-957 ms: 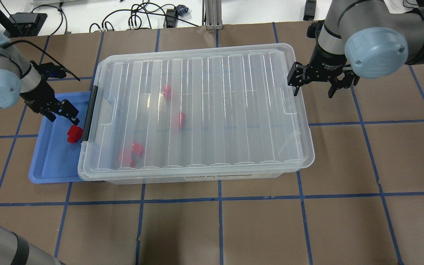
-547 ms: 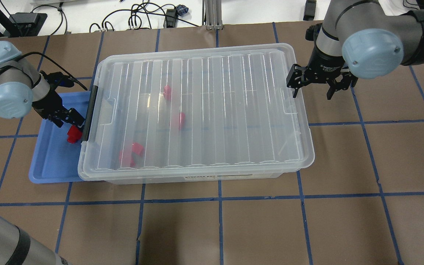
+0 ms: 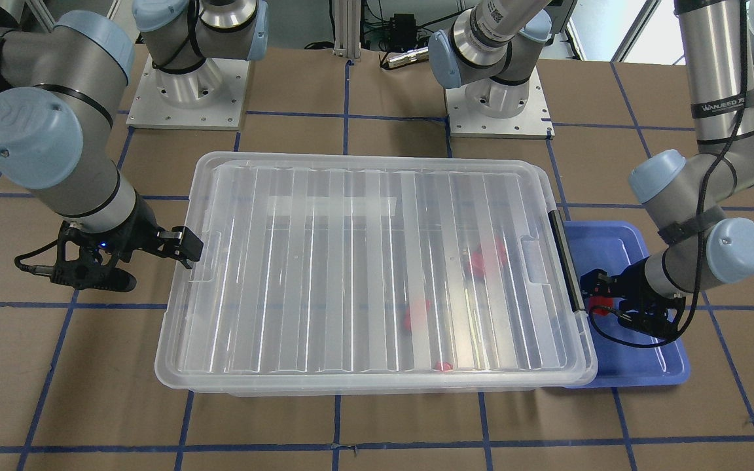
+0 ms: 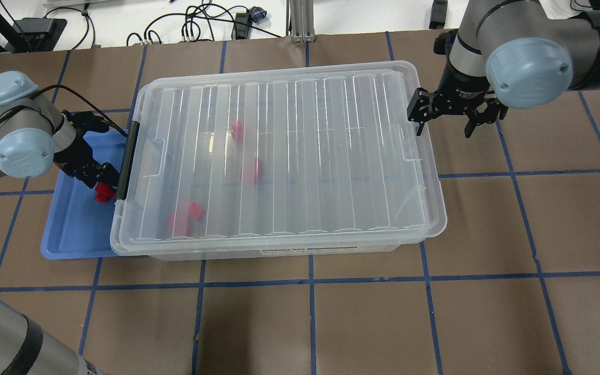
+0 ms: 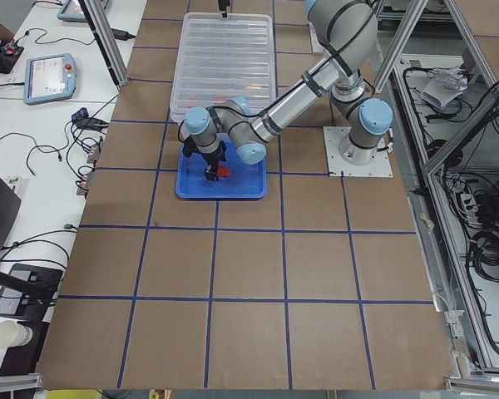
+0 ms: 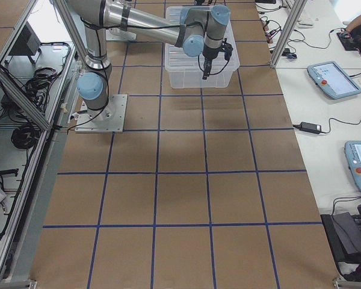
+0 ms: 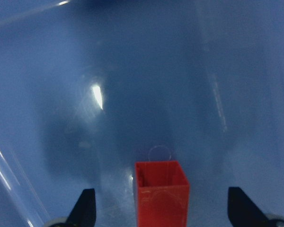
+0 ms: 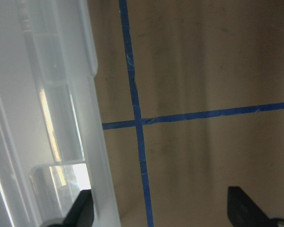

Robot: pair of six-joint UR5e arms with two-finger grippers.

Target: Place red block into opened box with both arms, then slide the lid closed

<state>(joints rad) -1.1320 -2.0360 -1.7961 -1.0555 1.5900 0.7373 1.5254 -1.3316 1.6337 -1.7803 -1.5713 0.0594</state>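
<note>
My left gripper should put the red block into the opened box (image 3: 374, 271), so next it should hold the block by its square body (image 3: 600, 306).
The red block (image 4: 103, 192) stands in the blue tray (image 4: 71, 234), close to the black bar (image 4: 125, 161) at the box's left end. My left gripper (image 4: 98, 177) is low over it and open. In the left wrist view the block (image 7: 161, 196) sits between the two fingertips, and neither touches it. The clear box (image 4: 279, 252) is covered by its ribbed lid (image 4: 300, 156). Several other red blocks show through the lid. My right gripper (image 4: 445, 124) hangs open at the lid's right short end, one finger (image 8: 83, 210) over the rim.
The blue tray is tucked partly under the box's left end. Brown table (image 4: 383, 323) with blue tape lines surrounds the box. Cables and stands lie beyond the far edge. Both arm bases (image 3: 184, 91) stand behind the box.
My left gripper has moved toward the box and come down around the red block, still open. The right gripper, box and lid have hardly shifted.
</note>
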